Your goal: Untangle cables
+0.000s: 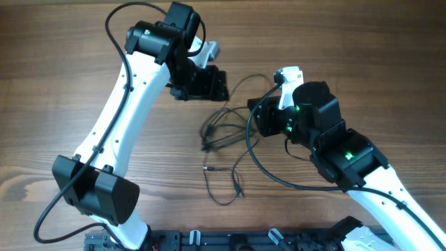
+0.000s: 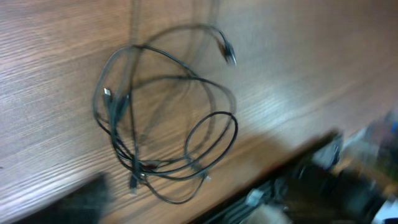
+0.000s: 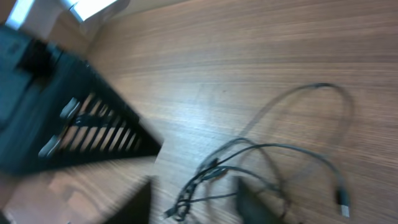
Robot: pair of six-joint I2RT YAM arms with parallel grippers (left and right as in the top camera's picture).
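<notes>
The right gripper grabs the cable bundle at the tangle's side [image 1: 244, 131] [image 3: 198, 188] nearest it next, and loops and plug ends stay free for my left gripper to untangle.
The thin dark cables [image 1: 223, 132] lie in a tangled loop on the wooden table between my arms, with loose plug ends [image 1: 206, 168] trailing toward the front. My left gripper [image 1: 209, 85] hovers behind the tangle. In the blurred left wrist view its fingers [image 2: 199, 208] look spread apart and empty above the cables [image 2: 115, 130], and a silvery plug [image 2: 230, 56] shows there. My right gripper [image 1: 261, 115] is at the tangle's right side. In the right wrist view its open fingers [image 3: 193, 202] hover well above the cable bundle [image 3: 205, 171] without closing on it.
A black rail [image 1: 230, 240] runs along the table's front edge. A dark slatted structure [image 3: 81, 137] fills the left of the right wrist view. Thicker black arm wires [image 1: 272, 171] loop near the right arm. Bare wood lies all around the tangle.
</notes>
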